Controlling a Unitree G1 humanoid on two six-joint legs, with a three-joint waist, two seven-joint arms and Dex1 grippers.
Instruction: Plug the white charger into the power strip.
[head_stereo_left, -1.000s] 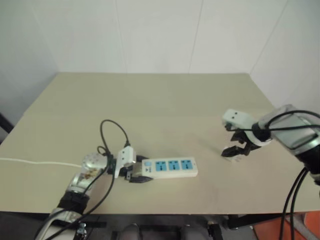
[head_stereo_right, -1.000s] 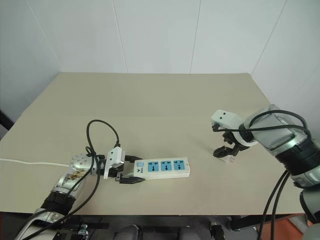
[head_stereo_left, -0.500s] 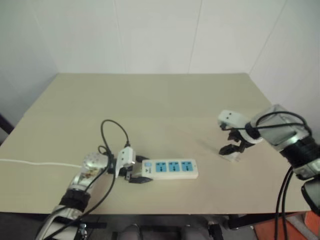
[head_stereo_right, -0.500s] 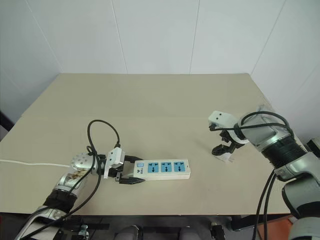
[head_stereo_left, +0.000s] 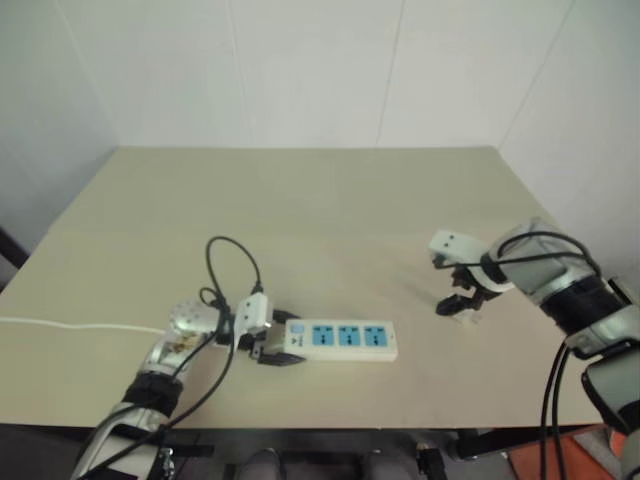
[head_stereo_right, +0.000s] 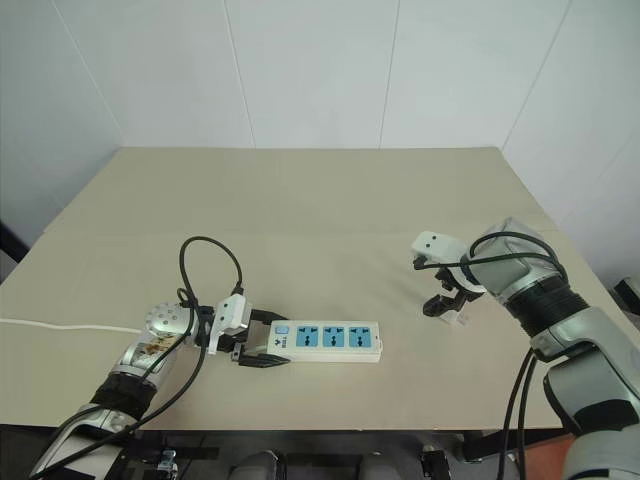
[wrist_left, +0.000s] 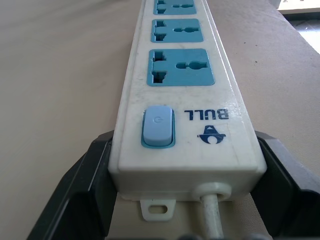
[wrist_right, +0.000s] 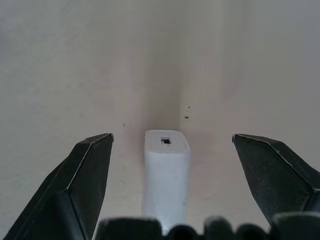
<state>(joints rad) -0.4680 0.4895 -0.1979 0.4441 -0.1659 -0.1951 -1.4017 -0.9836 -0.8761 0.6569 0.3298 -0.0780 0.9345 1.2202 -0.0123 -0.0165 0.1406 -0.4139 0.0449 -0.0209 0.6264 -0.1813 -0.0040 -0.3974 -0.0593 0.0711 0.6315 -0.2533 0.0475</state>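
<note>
My right gripper grabs the white charger by its long sides next, leaving its plug pins free to enter the socket (head_stereo_left: 349, 335).
The power strip (head_stereo_right: 328, 341) lies flat near the table's front edge, a long white bar with three blue sockets. My left gripper (head_stereo_right: 262, 344) is shut on its switch end; the left wrist view shows the blue switch (wrist_left: 158, 127) and cord exit between the black fingers (wrist_left: 82, 195). The white charger (wrist_right: 167, 172) lies on the table at the right, directly between my right gripper's fingers (wrist_right: 85, 175). My right gripper (head_stereo_right: 447, 306) hangs open over it, pointing steeply down, fingers wide and apart from the charger's sides.
The strip's thin white cord (head_stereo_right: 60, 325) runs off the table's left edge. A black cable loop (head_stereo_right: 210, 265) rises above my left wrist. The tan table (head_stereo_right: 320, 200) stretches back to white walls.
My right gripper has sunk and shifted slightly left, closer over the charger. The left gripper and strip stay in place.
</note>
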